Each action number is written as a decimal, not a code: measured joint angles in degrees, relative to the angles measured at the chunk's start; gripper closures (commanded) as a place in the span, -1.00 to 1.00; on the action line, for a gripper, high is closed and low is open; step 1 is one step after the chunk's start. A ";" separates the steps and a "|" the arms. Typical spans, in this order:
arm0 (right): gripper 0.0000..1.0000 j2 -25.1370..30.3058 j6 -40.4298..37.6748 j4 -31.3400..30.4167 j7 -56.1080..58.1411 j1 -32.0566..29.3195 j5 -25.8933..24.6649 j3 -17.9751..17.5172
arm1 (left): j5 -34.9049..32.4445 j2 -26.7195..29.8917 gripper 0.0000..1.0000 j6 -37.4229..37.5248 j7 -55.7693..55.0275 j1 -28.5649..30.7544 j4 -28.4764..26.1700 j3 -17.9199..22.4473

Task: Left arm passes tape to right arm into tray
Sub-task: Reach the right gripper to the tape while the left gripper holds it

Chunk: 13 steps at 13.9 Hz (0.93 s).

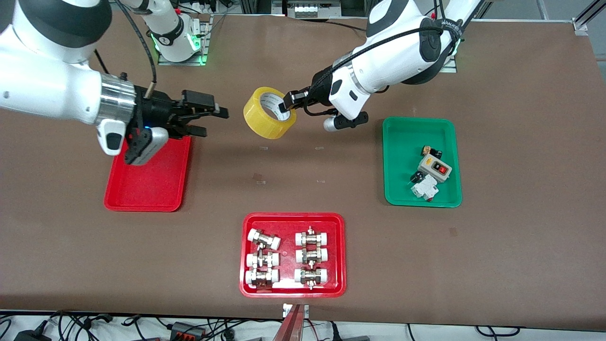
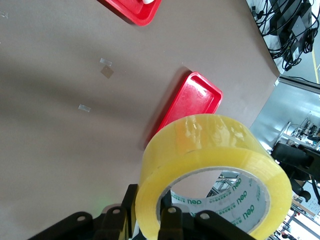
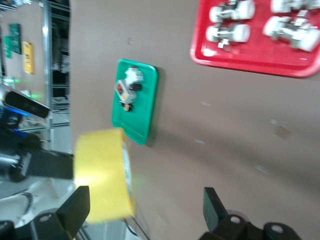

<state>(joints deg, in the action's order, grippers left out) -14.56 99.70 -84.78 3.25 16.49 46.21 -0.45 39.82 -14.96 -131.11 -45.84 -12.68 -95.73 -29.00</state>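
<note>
My right gripper grabs the yellow tape by its ring's side [image 1: 255, 120] next, to lay it in the narrow red tray [image 1: 147, 184].
The yellow tape [image 1: 270, 112] hangs in the air over the middle of the table, tilted, its pale core facing the left arm. My left gripper [image 1: 288, 102] is shut on the roll's wall, one finger inside the core and one outside, as the left wrist view [image 2: 150, 210] shows with the tape [image 2: 210, 150]. My right gripper [image 1: 214, 122] is open and empty, in the air beside the tape, toward the right arm's end. In the right wrist view its gripper [image 3: 145, 205] faces the tape [image 3: 102, 175]. The narrow red tray [image 1: 147, 184] lies empty under the right wrist; it also shows in the left wrist view [image 2: 192, 100].
A wider red tray [image 1: 292, 289] of white-capped metal fittings lies near the table's front edge. A green tray [image 1: 400, 189] with small electrical parts lies toward the left arm's end. Small bits of clear tape [image 1: 259, 177] are stuck on the brown table.
</note>
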 measured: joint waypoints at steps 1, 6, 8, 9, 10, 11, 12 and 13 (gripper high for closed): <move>-1.00 -0.50 0.81 0.21 0.00 0.92 0.55 -0.01 | 0.00 0.00 0.86 0.00 0.00 -0.01 -0.01 0.00; -1.00 -0.94 3.10 0.53 -0.37 4.68 0.83 -0.02 | 0.00 0.00 0.85 0.00 0.00 -0.05 -0.06 -0.01; -1.00 -1.07 3.15 0.53 -0.39 4.85 0.84 0.00 | 0.00 -0.01 0.85 0.00 0.00 -0.03 -0.09 0.00; -1.00 -1.17 3.15 0.53 -0.39 5.09 0.84 -0.01 | 0.00 -0.01 0.85 0.00 0.00 -0.01 -0.10 0.00; -1.00 -1.36 3.15 0.53 -0.39 5.39 0.84 -0.01 | 0.00 -0.01 0.85 0.00 0.00 0.01 -0.10 0.00; -1.00 -1.67 3.15 0.53 -0.39 5.66 0.84 -0.01 | 0.00 -0.01 0.85 0.00 0.00 0.02 -0.10 0.00; -1.00 -2.02 3.15 0.53 -0.39 5.88 0.84 -0.01 | 0.00 -0.01 0.85 0.00 0.00 0.02 -0.10 0.00; -1.00 -2.37 3.15 0.53 -0.39 6.14 0.85 -0.01 | 0.00 -0.01 0.85 0.00 0.00 0.02 -0.10 0.00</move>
<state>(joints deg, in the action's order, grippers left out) -16.92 102.85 -84.25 2.85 22.63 47.06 -0.46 39.82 -14.97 -131.10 -45.84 -12.67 -95.83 -29.01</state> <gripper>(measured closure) 0.000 0.780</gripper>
